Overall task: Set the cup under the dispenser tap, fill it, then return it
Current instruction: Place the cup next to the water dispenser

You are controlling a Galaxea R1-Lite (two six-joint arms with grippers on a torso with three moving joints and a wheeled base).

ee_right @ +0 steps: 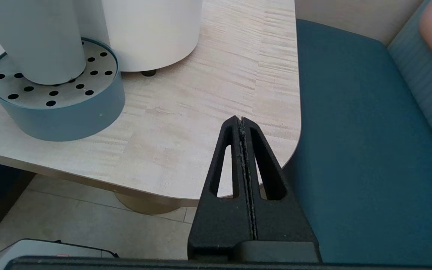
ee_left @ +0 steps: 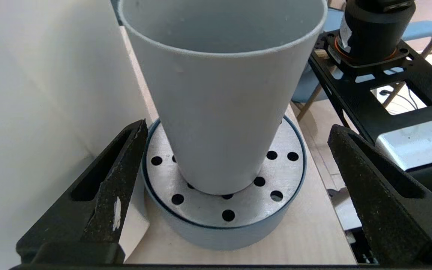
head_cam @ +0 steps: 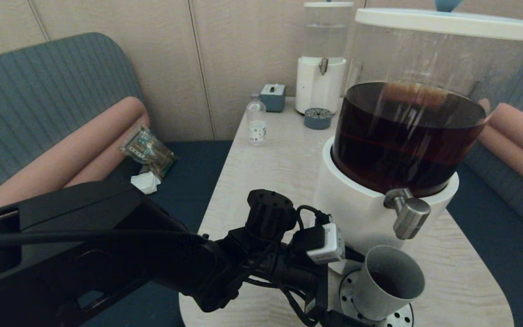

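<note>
I should move my left gripper toward the cup before closing; its fingers stop short of the lower part of the cup's side above the perforated drip tray.
The grey cup stands upright on the round perforated drip tray, right below the steel dispenser tap of the big dispenser of dark brown liquid. Dark liquid shows inside the cup. In the left wrist view my left gripper is open, with its fingers spread wide on either side of the cup and tray, touching neither. My right gripper is shut and empty, hanging off the table's near right corner, with the cup far off to its side.
At the back of the table are a smaller clear-liquid dispenser, its little tray, a glass bottle and a small grey box. Teal benches flank the table; a packet lies on the left one.
</note>
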